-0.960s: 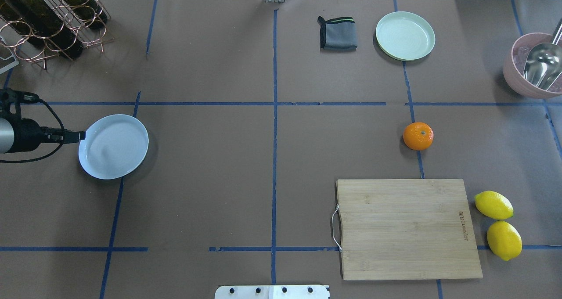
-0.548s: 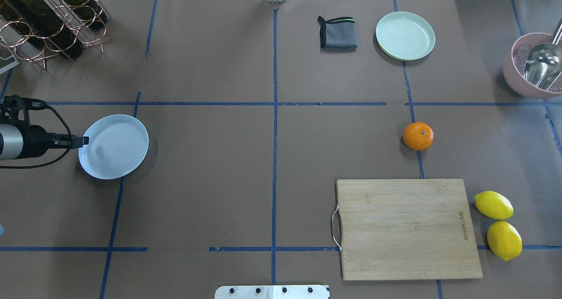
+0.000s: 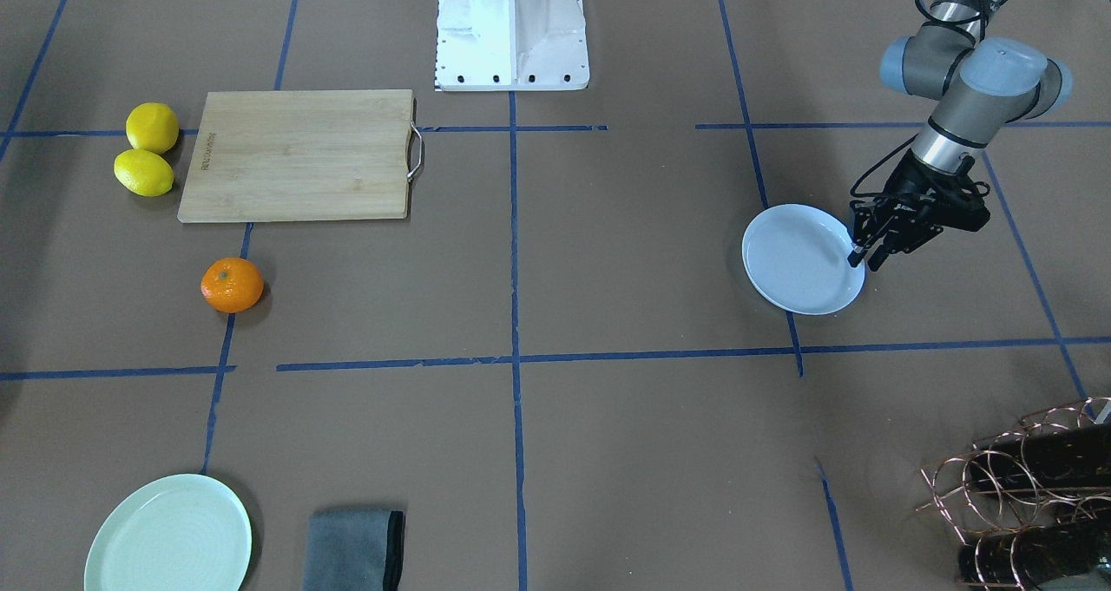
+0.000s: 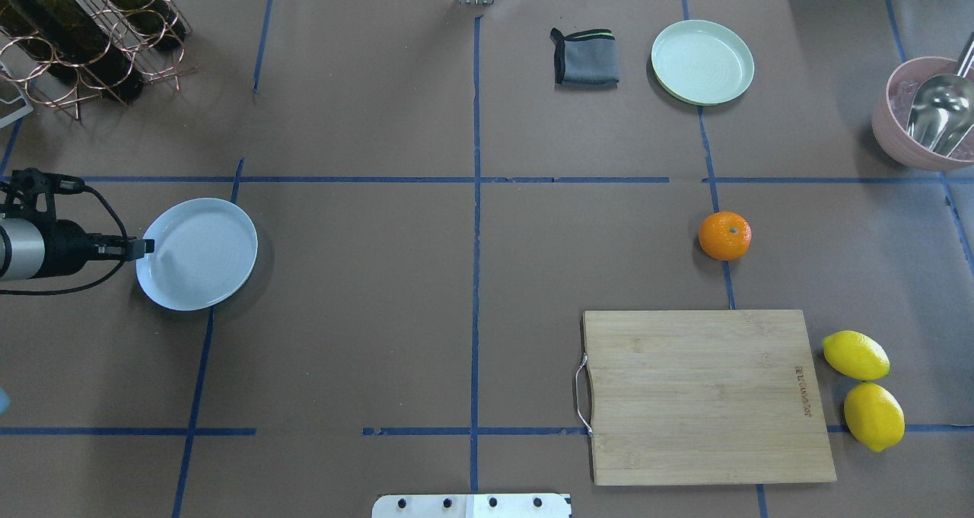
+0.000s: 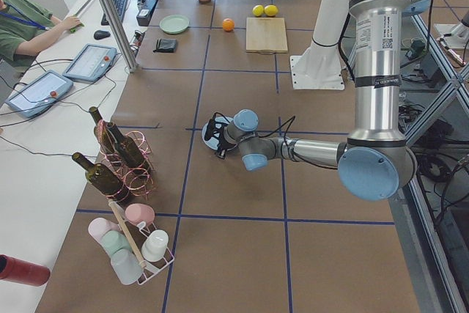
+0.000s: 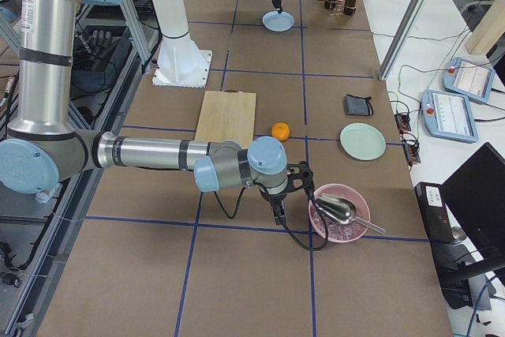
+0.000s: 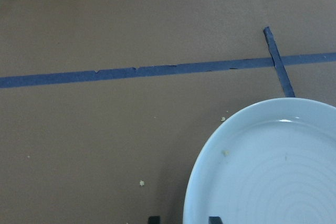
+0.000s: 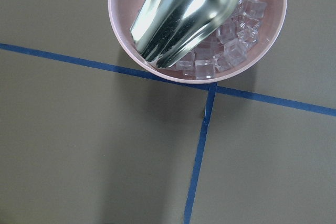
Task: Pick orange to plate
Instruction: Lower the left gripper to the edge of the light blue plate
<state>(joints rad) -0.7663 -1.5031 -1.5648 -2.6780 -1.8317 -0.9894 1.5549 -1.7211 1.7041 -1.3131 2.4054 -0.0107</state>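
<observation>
The left gripper grabs the pale bluish plate by its rim (image 3: 860, 270) next, to bring over the plate for the orange (image 3: 231, 285).
The orange (image 4: 724, 236) sits alone on the brown table's right half, beyond the cutting board; it also shows in the front view (image 3: 232, 285). The pale bluish plate (image 4: 198, 253) lies flat on the left half. My left gripper (image 4: 147, 246) is low at the plate's left rim and closing. In the left wrist view its fingertips (image 7: 154, 219) stand either side of the plate (image 7: 273, 171) rim, with table showing between one tip and the rim. My right gripper (image 6: 278, 204) hangs beside the pink bowl, far from the orange (image 6: 280, 130); I cannot tell if it is open.
A mint-green plate (image 4: 702, 61) and a folded grey cloth (image 4: 584, 58) lie at the back. A wooden cutting board (image 4: 704, 396) and two lemons (image 4: 855, 355) sit front right. A pink bowl (image 4: 905, 141) holds ice and a metal scoop. A bottle rack (image 4: 84, 31) stands back left.
The left gripper slid a little along the plate's rim toward the near side. The plate and the orange stayed where they were.
</observation>
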